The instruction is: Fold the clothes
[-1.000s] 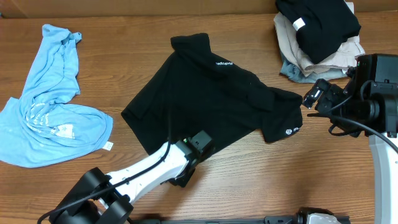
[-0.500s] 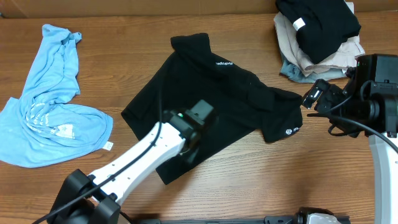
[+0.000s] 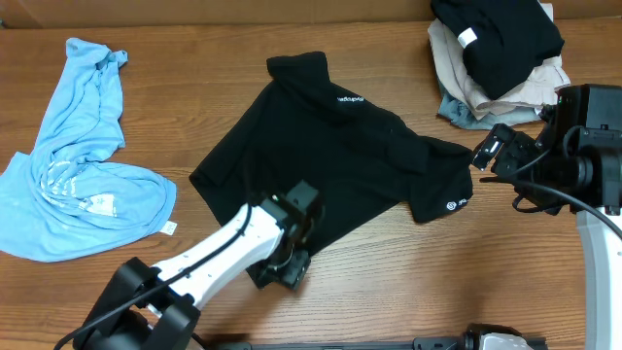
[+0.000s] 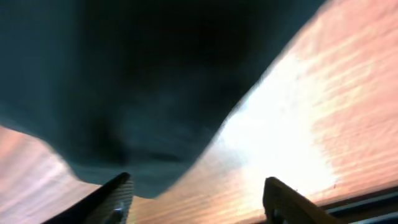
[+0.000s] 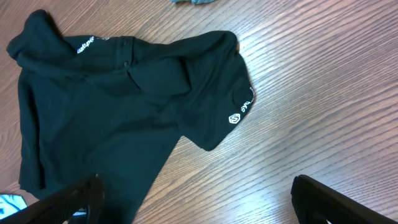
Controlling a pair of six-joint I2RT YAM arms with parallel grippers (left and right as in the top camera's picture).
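My left gripper should grab its near hem corner [image 3: 268, 276] to spread the black shirt [image 3: 330, 146] for folding, which leaves the opposite sleeve for my right gripper.
The clothes, a black collared shirt [image 3: 330, 146] with white logo prints, lies spread and slightly rumpled in the middle of the wooden table, collar toward the far side. My left gripper [image 3: 289, 267] sits low at the shirt's near hem corner. In the left wrist view its jaws [image 4: 198, 183] stand open over bare wood, with the hem [image 4: 155, 74] just beyond the fingertips and nothing held. My right gripper [image 3: 486, 151] hovers open off the shirt's right sleeve. The right wrist view looks down on the shirt [image 5: 112, 106] past its open fingers [image 5: 196, 183].
A crumpled light blue garment [image 3: 78, 156] lies at the far left. A stack of folded black, beige and grey-blue garments [image 3: 496, 58] sits at the back right, close behind the right arm. Bare wood runs along the table's front edge.
The left gripper rose over the shirt's lower part, then dropped back to the near hem corner, and its jaws have opened. The shirt's outline has barely shifted. The right arm is still.
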